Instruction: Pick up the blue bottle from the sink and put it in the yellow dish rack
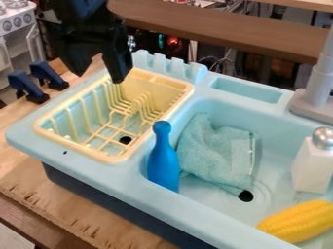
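I need to grab the upper part of the blue bottle-shaped toy (163, 163) next, to move it from the sink basin into the yellow dish rack.
The black gripper (98, 78) hangs at the upper left with its two fingers spread, over the back left part of the yellow dish rack (116, 158). Nothing is between its fingers. A blue bottle-shaped toy (163, 163) stands upright in the sink basin, against its left wall. To its right lies a crumpled teal cloth (211, 148), partly behind it. A white shaker with a silver top (312, 168) stands at the right of the basin. The yellow corn (298, 221) rests at the lower right.
The light blue sink unit (98, 175) sits on a wooden table (68, 206). A grey faucet (317, 90) rises at the back right. Dark blue clamps (27, 87) are at the left, and a brown shelf (221, 33) runs behind the sink.
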You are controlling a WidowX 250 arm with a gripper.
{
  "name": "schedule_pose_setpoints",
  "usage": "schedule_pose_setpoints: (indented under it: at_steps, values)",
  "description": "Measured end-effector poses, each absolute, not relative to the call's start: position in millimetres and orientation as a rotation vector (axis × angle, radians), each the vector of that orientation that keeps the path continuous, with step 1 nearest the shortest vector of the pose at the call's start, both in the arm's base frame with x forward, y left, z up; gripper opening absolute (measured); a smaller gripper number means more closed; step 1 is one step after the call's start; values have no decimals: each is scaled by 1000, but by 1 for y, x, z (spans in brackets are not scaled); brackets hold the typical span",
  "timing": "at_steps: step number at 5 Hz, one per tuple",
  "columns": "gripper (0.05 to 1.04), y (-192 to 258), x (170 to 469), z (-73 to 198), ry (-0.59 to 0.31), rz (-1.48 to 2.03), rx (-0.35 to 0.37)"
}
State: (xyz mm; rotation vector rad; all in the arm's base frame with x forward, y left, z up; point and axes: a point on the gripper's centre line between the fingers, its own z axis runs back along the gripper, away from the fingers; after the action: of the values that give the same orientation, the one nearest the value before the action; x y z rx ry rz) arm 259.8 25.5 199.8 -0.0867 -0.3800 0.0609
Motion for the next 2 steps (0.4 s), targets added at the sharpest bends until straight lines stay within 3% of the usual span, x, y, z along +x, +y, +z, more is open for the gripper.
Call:
schedule_pose_setpoints:
  at_steps: [1,2]
  values:
    - [1002,24,258,195,-363,61,-91]
    - [1002,10,250,205,-410,71,-146]
